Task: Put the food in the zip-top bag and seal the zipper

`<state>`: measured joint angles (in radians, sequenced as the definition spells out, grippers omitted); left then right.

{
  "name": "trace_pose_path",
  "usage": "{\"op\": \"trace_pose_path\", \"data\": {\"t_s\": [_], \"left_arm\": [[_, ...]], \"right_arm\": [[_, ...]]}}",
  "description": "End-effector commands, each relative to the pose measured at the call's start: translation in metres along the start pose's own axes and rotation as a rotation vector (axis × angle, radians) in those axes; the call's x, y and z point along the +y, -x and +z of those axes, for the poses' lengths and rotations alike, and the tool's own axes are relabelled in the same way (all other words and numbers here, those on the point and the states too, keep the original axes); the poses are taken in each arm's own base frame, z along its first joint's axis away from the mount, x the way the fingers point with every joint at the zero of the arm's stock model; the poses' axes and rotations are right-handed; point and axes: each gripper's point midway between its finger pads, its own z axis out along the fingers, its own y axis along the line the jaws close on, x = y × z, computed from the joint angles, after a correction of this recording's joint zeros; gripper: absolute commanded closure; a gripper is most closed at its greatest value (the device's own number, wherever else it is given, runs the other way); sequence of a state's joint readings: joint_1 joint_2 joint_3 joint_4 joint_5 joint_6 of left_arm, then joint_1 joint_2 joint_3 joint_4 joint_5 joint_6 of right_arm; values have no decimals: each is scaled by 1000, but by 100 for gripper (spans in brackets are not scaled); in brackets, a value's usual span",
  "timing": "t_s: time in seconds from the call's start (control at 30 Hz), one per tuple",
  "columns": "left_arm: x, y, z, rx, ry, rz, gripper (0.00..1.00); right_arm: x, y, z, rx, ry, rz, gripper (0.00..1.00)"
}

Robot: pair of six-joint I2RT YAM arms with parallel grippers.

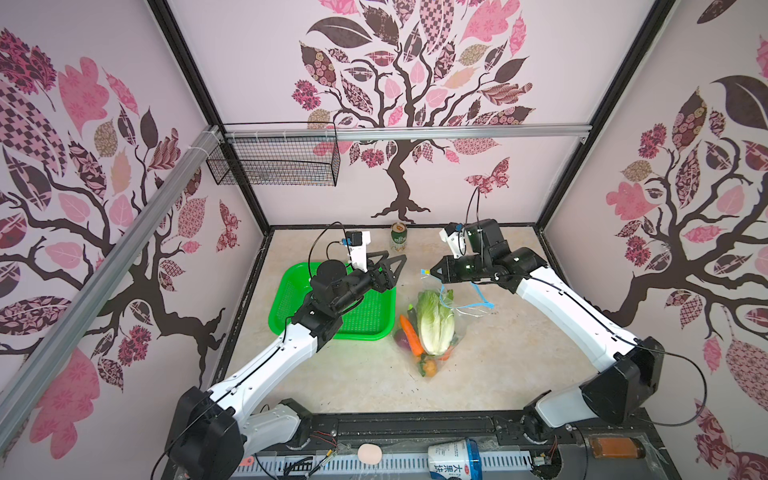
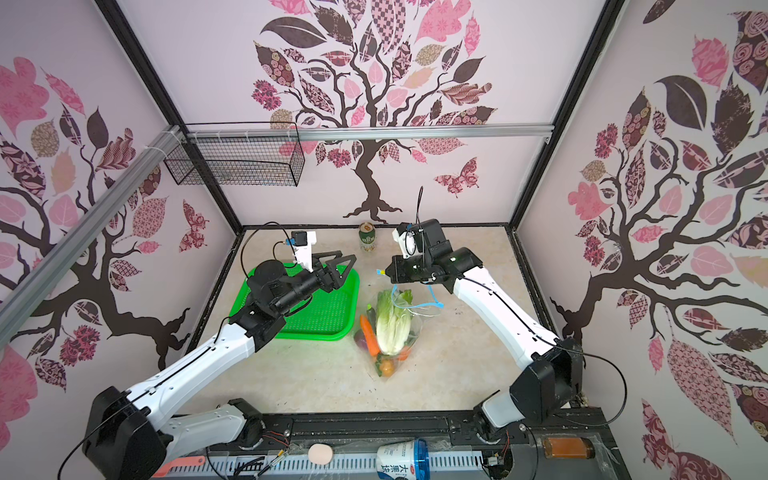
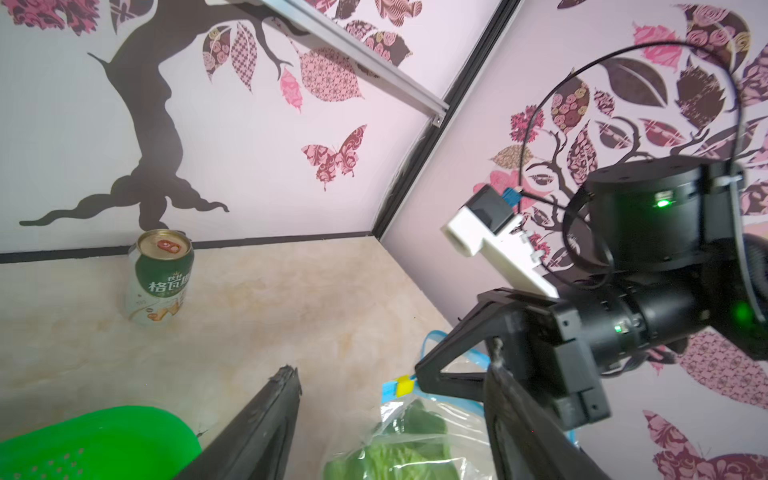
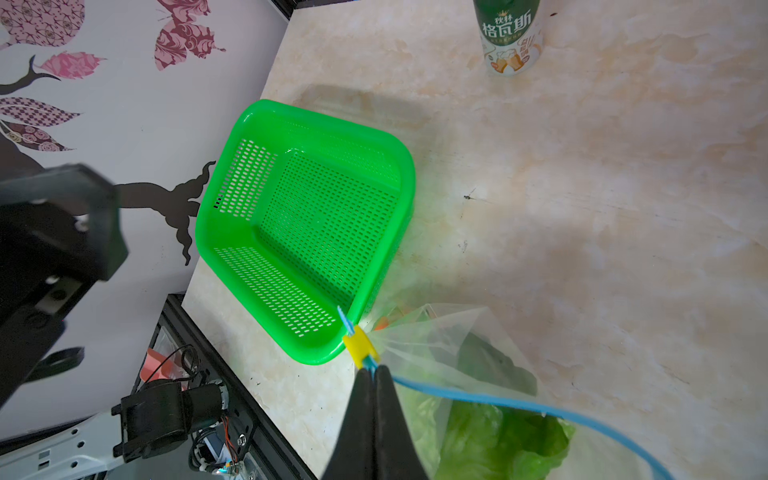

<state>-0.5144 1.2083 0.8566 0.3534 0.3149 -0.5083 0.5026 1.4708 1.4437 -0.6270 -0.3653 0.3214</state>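
Note:
The blue zipper's short end beyond the yellow slider is the part my left gripper should grab next. The slider then stays free to seal the bag.
The zip-top bag (image 1: 446, 332) lies on the table right of centre, with the food inside: napa cabbage (image 1: 434, 322), a carrot (image 1: 409, 334), a purple onion (image 1: 401, 338) and a small orange piece (image 1: 430, 368). My right gripper (image 4: 372, 370) is shut on the blue zipper (image 4: 478, 401) just behind the yellow slider (image 4: 359, 343), holding that end of the mouth up. The rest of the strip hangs loose and curled (image 1: 478, 297). My left gripper (image 1: 388, 259) hovers open over the basket's far right corner, left of the slider (image 3: 404, 385), with nothing between its fingers.
A green perforated basket (image 1: 365, 320) stands directly left of the bag, with nothing in it. A green drink can (image 1: 399, 237) stands upright at the back wall between the two grippers. A black wire basket (image 1: 274, 160) hangs on the rail at the back left.

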Motion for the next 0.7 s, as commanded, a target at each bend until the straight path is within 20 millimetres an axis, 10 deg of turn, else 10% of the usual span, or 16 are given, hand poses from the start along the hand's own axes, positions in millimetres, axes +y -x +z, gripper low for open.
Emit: {"op": "trace_pose_path", "data": {"t_s": [0.0, 0.3, 0.67], "left_arm": [[-10, -10, 6, 53, -202, -10, 30], [-13, -50, 33, 195, -500, -79, 48], [-23, -54, 33, 203, -547, -69, 43]], "right_arm": [[21, 13, -25, -84, 59, -43, 100], [29, 14, -31, -115, 98, -55, 100], [27, 11, -27, -108, 104, -51, 100]]}}
